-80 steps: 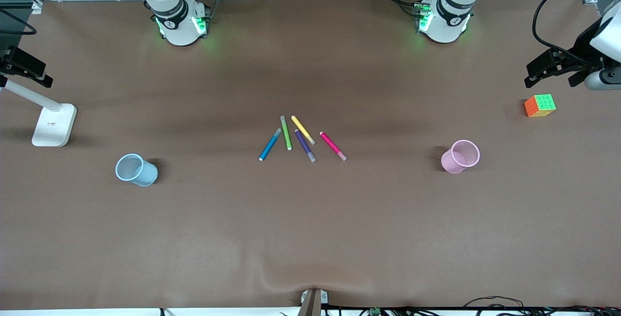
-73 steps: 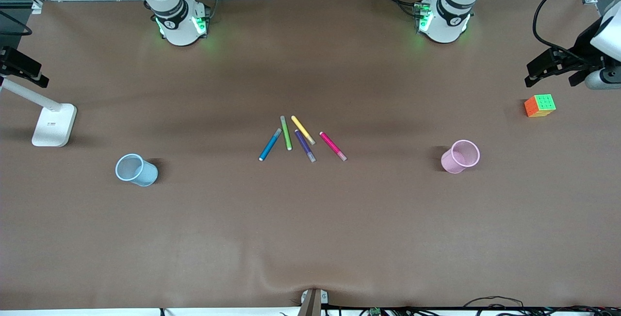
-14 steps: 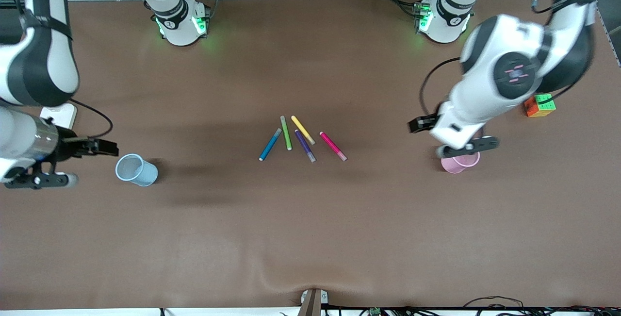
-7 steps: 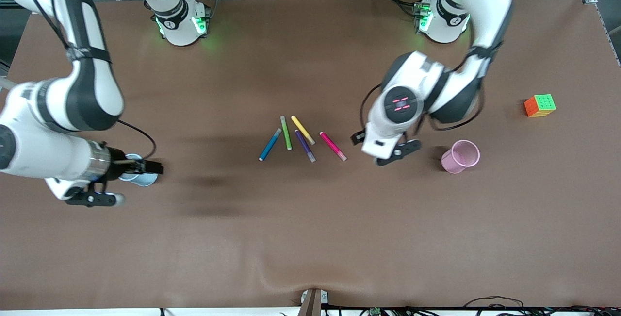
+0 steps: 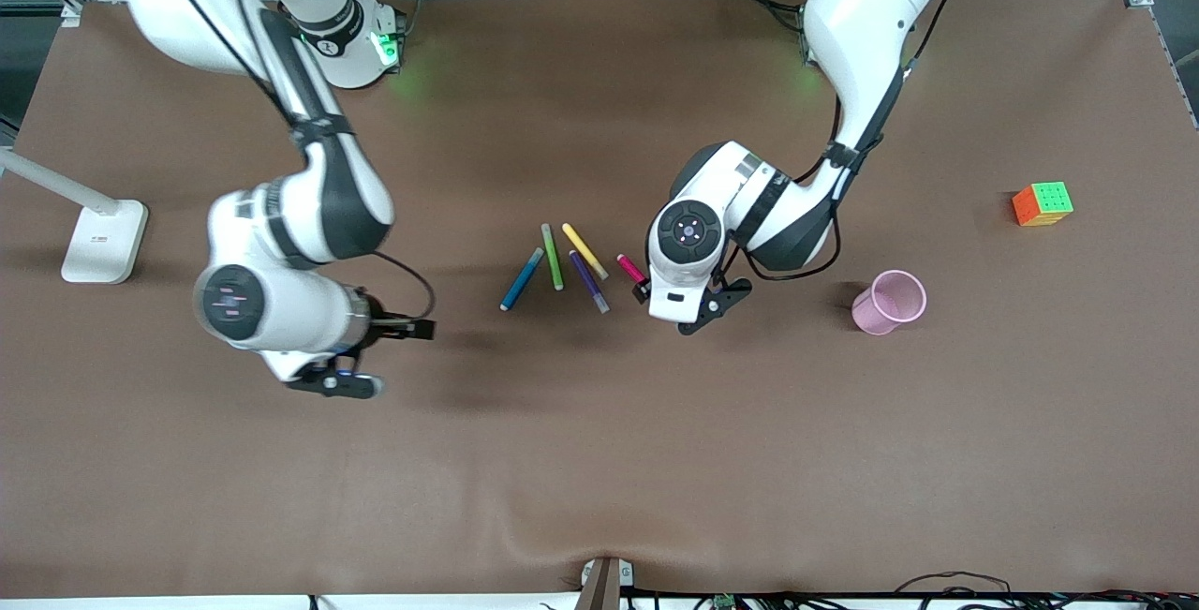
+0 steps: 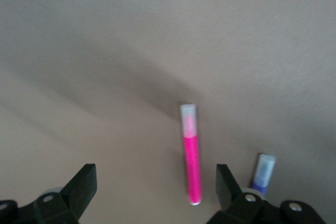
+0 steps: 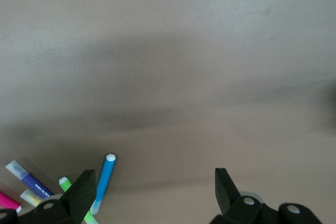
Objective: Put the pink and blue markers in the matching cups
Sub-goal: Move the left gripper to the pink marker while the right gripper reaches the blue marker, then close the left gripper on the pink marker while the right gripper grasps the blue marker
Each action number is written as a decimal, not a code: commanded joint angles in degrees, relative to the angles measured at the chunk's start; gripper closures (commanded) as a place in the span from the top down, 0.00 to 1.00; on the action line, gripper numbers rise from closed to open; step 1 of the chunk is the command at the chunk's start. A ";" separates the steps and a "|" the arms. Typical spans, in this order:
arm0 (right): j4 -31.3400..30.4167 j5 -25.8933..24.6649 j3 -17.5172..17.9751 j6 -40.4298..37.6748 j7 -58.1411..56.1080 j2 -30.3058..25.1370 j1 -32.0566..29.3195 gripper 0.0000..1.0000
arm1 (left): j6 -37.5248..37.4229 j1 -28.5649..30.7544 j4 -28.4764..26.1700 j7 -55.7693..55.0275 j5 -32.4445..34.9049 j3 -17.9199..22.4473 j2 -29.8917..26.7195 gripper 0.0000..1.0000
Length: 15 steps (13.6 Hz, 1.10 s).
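Note:
My left gripper grabs the pink marker by its bright pink body (image 6: 192,167) next, so that the marker stands in the pink cup.
The pink marker (image 5: 629,266) lies in a fan of pens at the table's middle, and my left gripper (image 5: 681,301) covers most of it. In the left wrist view the left gripper (image 6: 155,190) is open above the pink marker (image 6: 191,156), which lies close to one finger. The blue marker (image 5: 521,279) lies at the fan's end toward the right arm. My right gripper (image 5: 379,357) hangs open and empty over bare table beside the fan. The blue marker (image 7: 103,182) shows by one finger of the right gripper (image 7: 153,190). The pink cup (image 5: 890,303) stands upright toward the left arm's end. The right arm hides the blue cup.
Green (image 5: 553,257), yellow (image 5: 584,251) and purple (image 5: 589,282) pens lie between the two markers. A coloured cube (image 5: 1042,203) sits toward the left arm's end. A white lamp base (image 5: 103,240) stands at the right arm's end.
Both arms have swung in toward the pens. The left gripper went from near the coloured cube to over the pink marker. The right arm moved past the blue cup and now covers it.

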 commanded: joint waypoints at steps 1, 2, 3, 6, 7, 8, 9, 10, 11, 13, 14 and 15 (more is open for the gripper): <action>0.44 1.20 -0.47 2.91 5.78 3.20 3.00 1.00 | 3.43 -2.14 1.60 -4.56 1.25 0.62 2.67 1.00; -0.08 1.20 -0.47 5.10 8.68 4.17 4.40 1.00 | 4.48 -2.32 1.69 -5.17 1.25 0.71 3.29 1.00; -0.87 1.20 -0.47 7.30 10.89 5.05 5.98 1.00 | 5.63 -2.67 1.60 -5.88 1.25 0.79 3.82 1.00; -2.02 1.20 -0.47 10.57 11.70 6.98 8.37 1.00 | 6.60 -3.45 1.69 -6.23 2.30 1.06 5.31 1.00; -3.15 1.20 -0.47 10.75 11.87 7.34 8.72 1.00 | 7.47 -3.89 1.60 -6.67 2.30 1.58 5.75 1.00; -4.12 1.29 -0.47 10.75 11.96 7.25 8.64 1.00 | 8.18 -4.07 1.60 -7.72 2.30 1.85 6.71 1.00; -5.00 2.16 -0.47 10.84 12.57 7.25 8.64 1.00 | 9.49 -4.68 1.60 -8.77 2.56 2.11 7.33 1.00; -5.44 3.74 -0.47 10.84 13.54 7.25 8.64 1.00 | 10.20 -4.95 1.60 -9.74 3.35 2.46 7.69 1.00; -5.62 4.45 -0.47 10.84 13.72 7.25 8.90 1.00 | 10.38 -5.22 1.60 -10.27 3.71 2.47 8.30 1.00; -6.06 4.54 -0.47 10.75 14.16 7.25 9.51 1.00 | 11.26 -5.22 1.60 -10.45 3.80 2.47 8.83 1.00; -6.67 4.54 -0.47 10.84 14.25 7.25 9.60 1.00 | 11.35 -5.22 1.52 -10.80 3.71 2.47 8.92 1.00; -6.94 4.63 -0.47 11.01 14.25 7.34 9.60 0.93 | 11.35 -5.22 1.52 -11.68 3.71 2.47 8.92 0.95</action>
